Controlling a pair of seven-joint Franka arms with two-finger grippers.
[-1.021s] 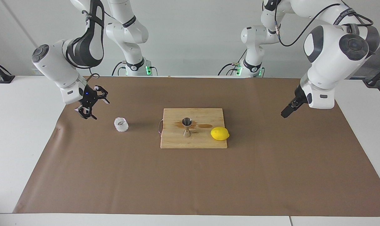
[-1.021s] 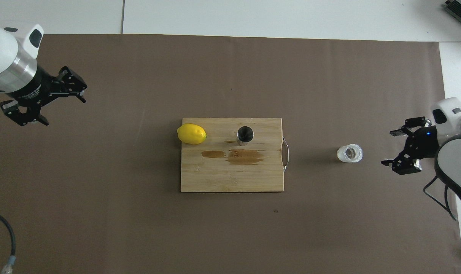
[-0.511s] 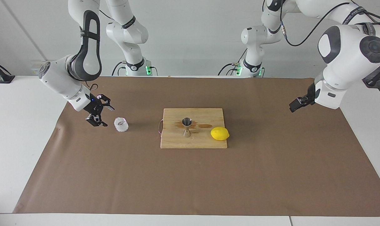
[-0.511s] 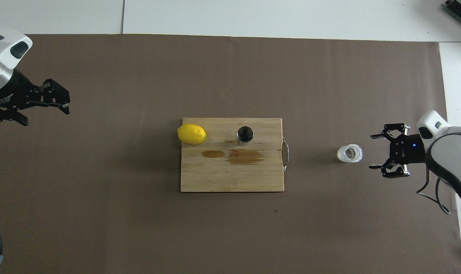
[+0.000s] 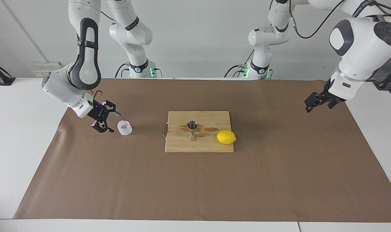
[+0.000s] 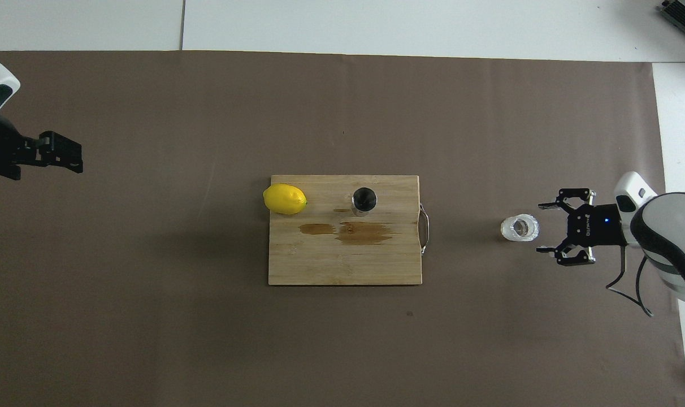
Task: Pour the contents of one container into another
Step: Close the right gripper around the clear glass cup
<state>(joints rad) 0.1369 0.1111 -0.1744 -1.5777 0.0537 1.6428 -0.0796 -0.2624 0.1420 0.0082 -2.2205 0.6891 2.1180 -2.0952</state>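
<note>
My right gripper isn't ready to close on the translucent cup (image 6: pixel 520 228) yet and should move down about 4 cm first. The brown paper (image 6: pixel 545 229) shows between my right gripper's fingers and the cup.
The translucent whitish cup (image 5: pixel 125 127) stands on the brown paper toward the right arm's end of the table; it also shows in the overhead view (image 6: pixel 520 228). My right gripper (image 5: pixel 114 122) is low and open, right beside the cup, with its fingers pointing at it and a small gap left (image 6: pixel 543 227). The steel jigger (image 5: pixel 192 130) stands upright on the wooden board (image 5: pixel 182 146); from above its dark mouth shows (image 6: pixel 364 201). My left gripper (image 5: pixel 309 106) hangs over the paper at the left arm's end (image 6: pixel 71 159).
A yellow lemon (image 5: pixel 226 137) lies on the board's corner beside the jigger (image 6: pixel 285 199). Dark wet stains (image 6: pixel 365 233) mark the board (image 6: pixel 320 265). A metal handle (image 6: pixel 425 228) sticks out of the board's edge toward the cup.
My right gripper has come down and moved in toward the cup, turning level with it. My left arm has drawn back toward its end of the table and turned its gripper.
</note>
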